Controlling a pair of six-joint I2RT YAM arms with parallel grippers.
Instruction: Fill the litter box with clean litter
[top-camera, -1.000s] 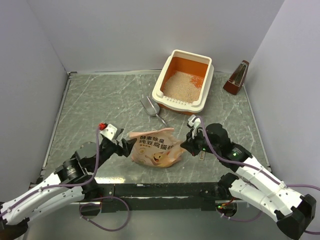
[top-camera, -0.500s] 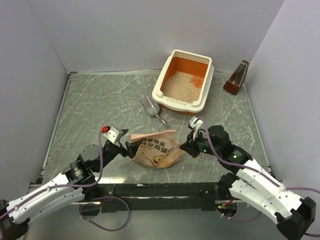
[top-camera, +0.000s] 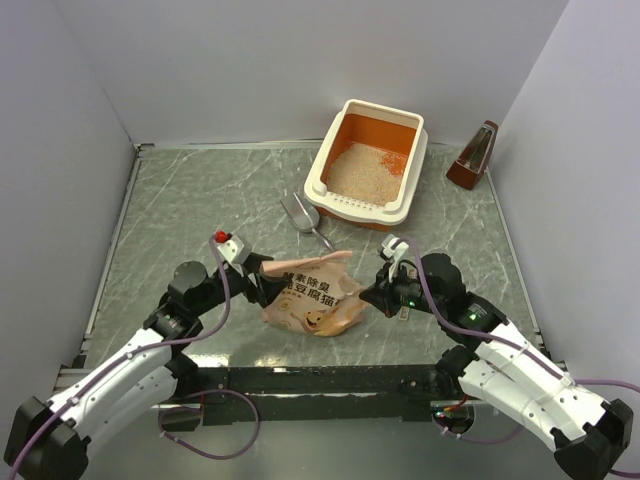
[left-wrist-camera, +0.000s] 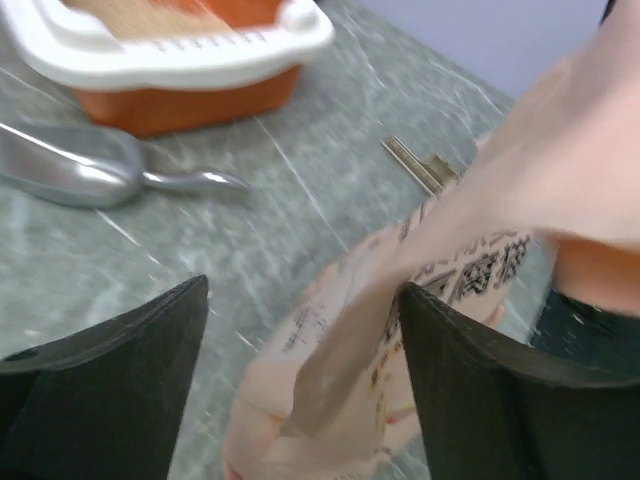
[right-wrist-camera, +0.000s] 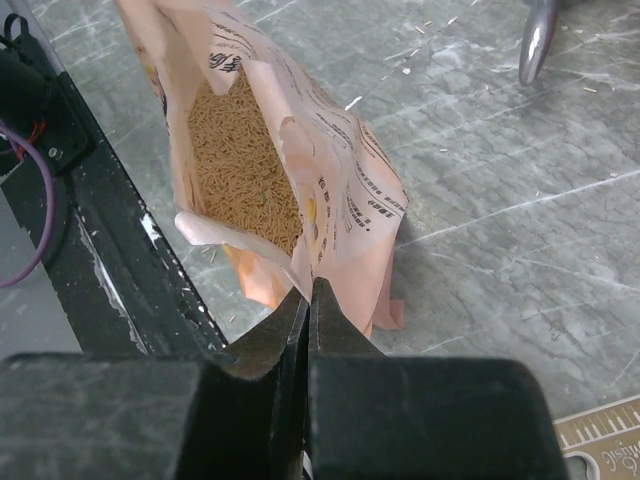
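My left gripper pinches the bag's upper flap, opposite my right gripper, next, to move the bag and free my right gripper.
The litter box (top-camera: 322, 180), cream outside and orange inside, stands at the back right with pale clean litter (top-camera: 352, 172) over part of its floor. A peach-pink bag (top-camera: 312, 298) sits between my arms, its mouth open on tan litter (right-wrist-camera: 240, 160). My right gripper (right-wrist-camera: 309, 292) is shut on the bag's right edge (right-wrist-camera: 335, 215). My left gripper (left-wrist-camera: 300, 385) stands open at the bag's left side, and the bag's upper flap (left-wrist-camera: 440, 250) runs between its fingers, against the right finger (left-wrist-camera: 480, 400). In the left wrist view the litter box rim (left-wrist-camera: 300, 22) shows at the top.
A grey metal scoop (top-camera: 301, 214) lies in front of the litter box, also seen as the scoop (left-wrist-camera: 70, 172) from the left wrist. A brown wedge-shaped object (top-camera: 474, 156) stands at the back right. A small flat metal piece (top-camera: 402, 311) lies by my right gripper. Walls close in three sides.
My left gripper has moved down and right along the bag's left side, with its jaws staying wide. The bag has barely changed its shape. The right gripper has held its grip.
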